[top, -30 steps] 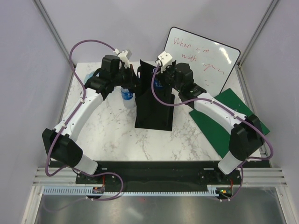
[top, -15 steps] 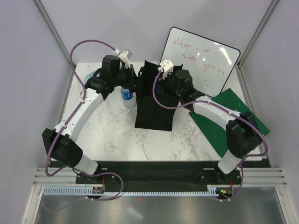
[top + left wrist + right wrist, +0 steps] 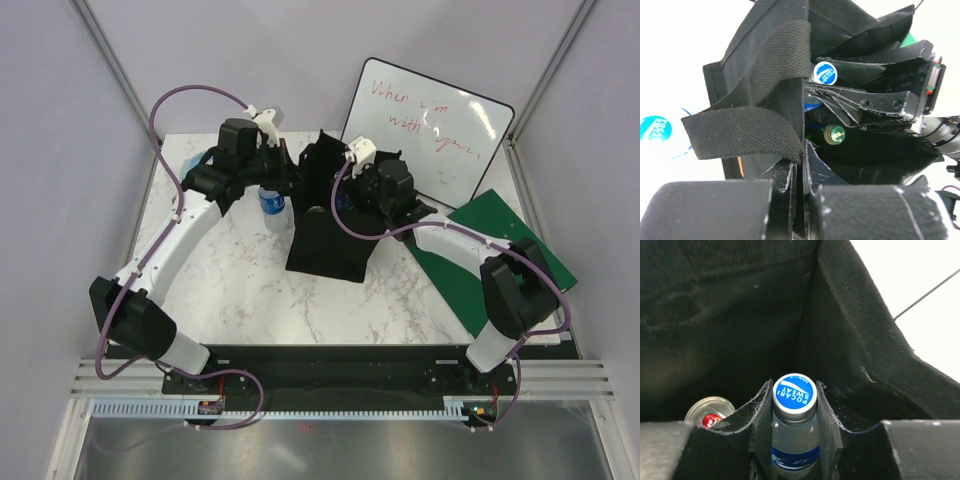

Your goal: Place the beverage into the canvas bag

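Observation:
The bottle is upright between the bag's sides beside the silver-topped can and would end inside, so my right gripper needs to release it.
The black canvas bag (image 3: 325, 225) stands mid-table with its mouth open. My left gripper (image 3: 291, 172) is shut on the bag's left rim (image 3: 802, 165), just under a loop handle (image 3: 750, 125). My right gripper (image 3: 338, 195) is inside the bag's mouth, shut on a clear Pocari Sweat bottle with a blue cap (image 3: 794, 392). The fingers (image 3: 829, 415) clamp its neck. The same cap (image 3: 823, 73) shows in the left wrist view between the right gripper's fingers (image 3: 865, 102). The bottle is upright, and black fabric surrounds it.
Inside the bag lie a green-capped bottle (image 3: 833, 134) and a silver-topped can (image 3: 710, 412). A second blue-capped bottle (image 3: 270, 200) stands on the table left of the bag, under my left arm. A whiteboard (image 3: 430, 125) leans at the back right beside a green board (image 3: 490, 255).
My right gripper has moved right and down into the bag's mouth with the bottle. The bag's top has spread wider. My left gripper has kept its hold on the rim.

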